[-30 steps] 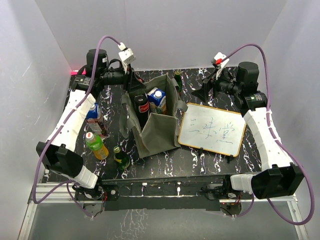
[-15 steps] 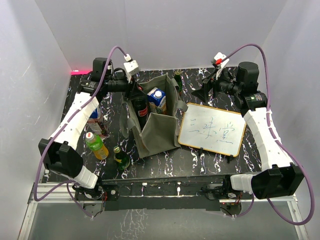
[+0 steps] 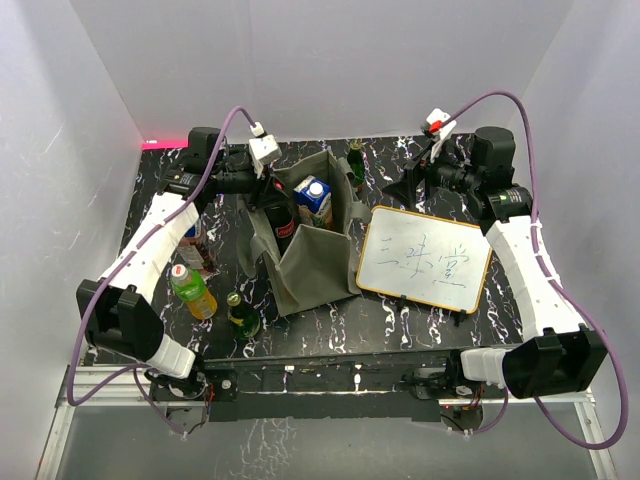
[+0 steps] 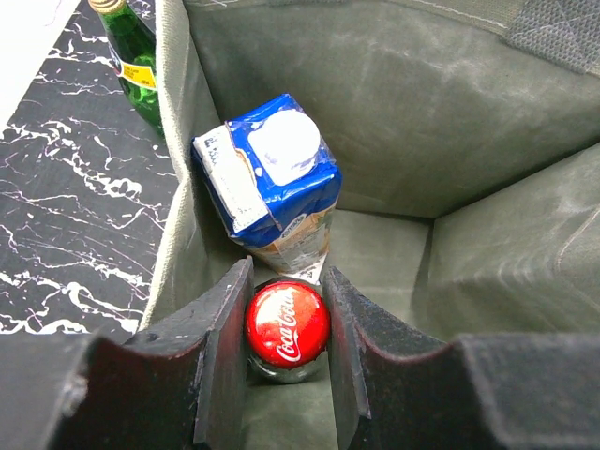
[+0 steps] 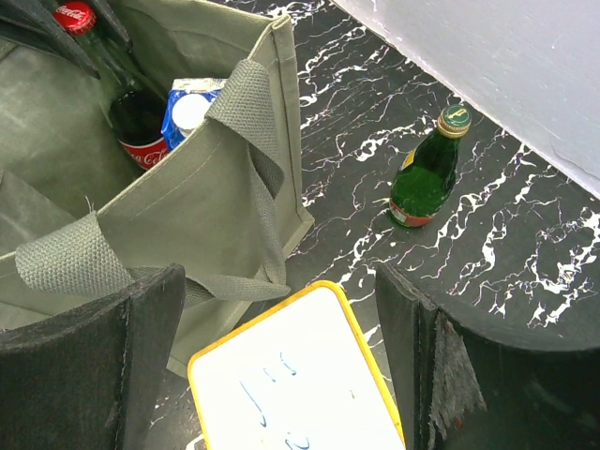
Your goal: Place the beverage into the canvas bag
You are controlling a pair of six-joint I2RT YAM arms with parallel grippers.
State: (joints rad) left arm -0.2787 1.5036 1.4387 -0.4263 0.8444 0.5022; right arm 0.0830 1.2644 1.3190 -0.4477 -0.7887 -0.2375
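The cola bottle (image 4: 287,323), upright beside the carton, would rest inside the bag, so my left gripper should open now.
The olive-grey canvas bag (image 3: 320,262) stands open at mid-table; it also shows in the left wrist view (image 4: 450,122) and the right wrist view (image 5: 206,206). My left gripper (image 3: 275,190) reaches down into it, shut on the red cap of a dark cola bottle (image 4: 287,323), which stands upright inside the bag (image 3: 283,222) (image 5: 136,127). In the left wrist view my left gripper (image 4: 287,309) has one finger on each side of the cap. A blue drink carton (image 4: 272,178) sits in the bag beside the bottle. My right gripper (image 3: 400,185) (image 5: 279,281) is open and empty, hovering right of the bag.
A yellow-framed whiteboard (image 3: 425,260) lies right of the bag. A green glass bottle (image 3: 355,160) (image 5: 427,173) stands behind the bag. At the left stand a green tea bottle (image 3: 192,290), a small green bottle (image 3: 241,315) and a blue drink carton (image 3: 188,232) partly behind the left arm.
My left arm has lowered the cola bottle into the bag. The right arm has barely moved.
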